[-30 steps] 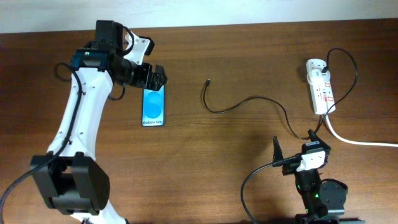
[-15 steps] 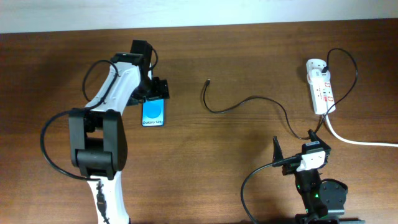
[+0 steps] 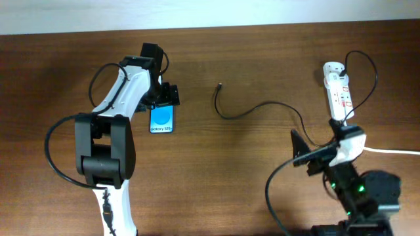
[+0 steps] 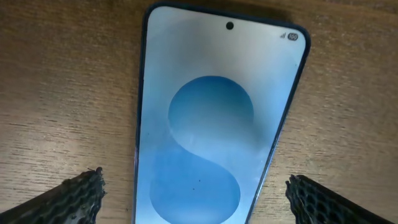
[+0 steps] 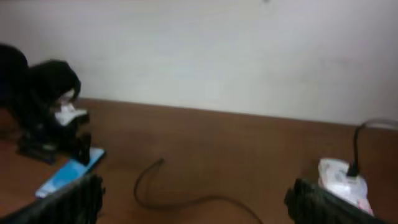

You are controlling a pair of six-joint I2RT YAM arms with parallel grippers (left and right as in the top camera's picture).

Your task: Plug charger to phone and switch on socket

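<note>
My left gripper moves lower, before it closes on the phone: my fingertips hover above the phone point(image 3: 163, 118) point(image 4: 196, 177), so closing now would miss the phone.
The phone point(image 3: 163, 118) lies flat on the table with its blue screen lit; it fills the left wrist view point(image 4: 211, 118). My left gripper point(image 3: 165, 96) is open, its fingers astride the phone's far end point(image 4: 196, 196), apart from its edges. The charger cable point(image 3: 256, 110) lies loose in the middle, its plug tip point(image 3: 220, 85) pointing away from me; it also shows in the right wrist view point(image 5: 186, 200). The socket point(image 3: 337, 90) lies at the far right, also in the right wrist view point(image 5: 342, 180). My right gripper point(image 3: 315, 157) is open and empty, raised at the near right.
The socket's thick white cord point(image 3: 380, 149) runs off the right edge. A pale wall point(image 5: 217, 50) stands behind the table's far edge. The left arm point(image 3: 121, 85) reaches over the table's left part.
My left arm came down and settled its open gripper over the phone's far end. My right arm has risen and shifted right and forward from its rest position.
</note>
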